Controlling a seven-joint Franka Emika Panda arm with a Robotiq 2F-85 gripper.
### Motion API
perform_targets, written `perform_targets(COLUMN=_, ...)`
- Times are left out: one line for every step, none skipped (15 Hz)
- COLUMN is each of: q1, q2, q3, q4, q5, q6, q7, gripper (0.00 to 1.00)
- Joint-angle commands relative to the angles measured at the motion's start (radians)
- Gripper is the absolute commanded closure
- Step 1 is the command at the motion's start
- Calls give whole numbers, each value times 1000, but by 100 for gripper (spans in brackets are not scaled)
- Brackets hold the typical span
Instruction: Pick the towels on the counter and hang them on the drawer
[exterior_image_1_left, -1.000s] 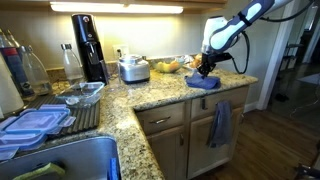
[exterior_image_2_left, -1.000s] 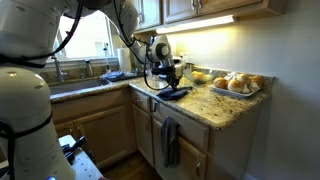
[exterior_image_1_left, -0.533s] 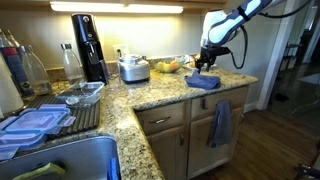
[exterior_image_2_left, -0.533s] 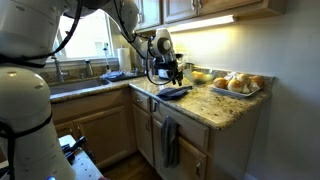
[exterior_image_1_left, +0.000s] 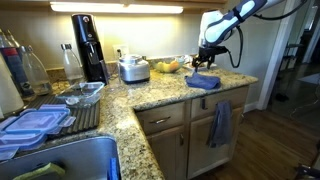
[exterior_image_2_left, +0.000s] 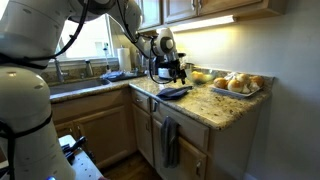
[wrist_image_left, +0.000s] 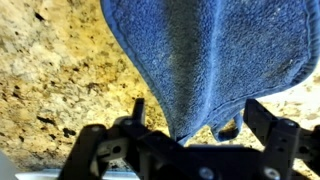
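The robot's gripper should go lower before it closes on the blue towel, because an exterior view shows a gap between its open fingers and the towel below.
One blue towel (exterior_image_1_left: 203, 82) lies crumpled on the granite counter (exterior_image_1_left: 160, 92) near its corner; it also shows in an exterior view as a dark blue towel (exterior_image_2_left: 175, 93). My gripper (exterior_image_1_left: 205, 63) hangs open just above it, holding nothing. In the wrist view the towel (wrist_image_left: 210, 50) fills the upper middle, its tip between my spread fingers (wrist_image_left: 262, 118), and the gripper (wrist_image_left: 200, 118) stands clear of the cloth. A second towel (exterior_image_1_left: 220, 124) hangs from the drawer (exterior_image_1_left: 233, 98) below the counter edge, seen too as a hanging towel (exterior_image_2_left: 169, 142).
A black soda maker (exterior_image_1_left: 88, 45), a metal pot (exterior_image_1_left: 133, 68) and a fruit bowl (exterior_image_1_left: 167, 66) stand along the back wall. A tray of onions (exterior_image_2_left: 235, 85) sits beside the towel. Blue-lidded containers (exterior_image_1_left: 35, 122) and a sink (exterior_image_1_left: 70, 160) lie at the near end.
The gripper has opened, let go of the towel and risen a little above it. The towel stays on the counter.
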Motion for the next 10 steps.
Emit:
perform_targets(q1=-3, q2=65, q3=-6, q4=80, q5=2, q6=-32, q7=17, gripper=0)
perform_targets(q1=-3, q2=81, q3=-9, q4=94, q5=0, q6=-37, q7=16, gripper=0)
perform_targets(q1=-3, q2=93, q3=-12, q4=106, q5=0, q6=-40, q7=15, gripper=0)
perform_targets(q1=-3, q2=103, q3=-14, q4=114, q5=1, q6=-42, q7=14, gripper=0)
perform_targets(q1=-3, q2=111, q3=-16, q4=121, q5=2, q6=-46, q7=12, gripper=15)
perform_targets(q1=-4, q2=113, q3=-17, q4=123, q5=5, q6=-45, q7=9, gripper=27)
perform_targets(q1=-3, q2=116, q3=-21, q4=125, q5=1, q6=-43, q7=9, gripper=33)
perform_targets(q1=-4, q2=115, q3=-22, q4=121, q5=2, q6=-37, q7=7, gripper=41)
perform_targets(q1=-6, q2=115, q3=-23, q4=122, q5=4, q6=-36, q7=6, gripper=47)
perform_targets(q1=-8, q2=115, q3=-23, q4=120, q5=6, q6=-33, q7=4, gripper=53)
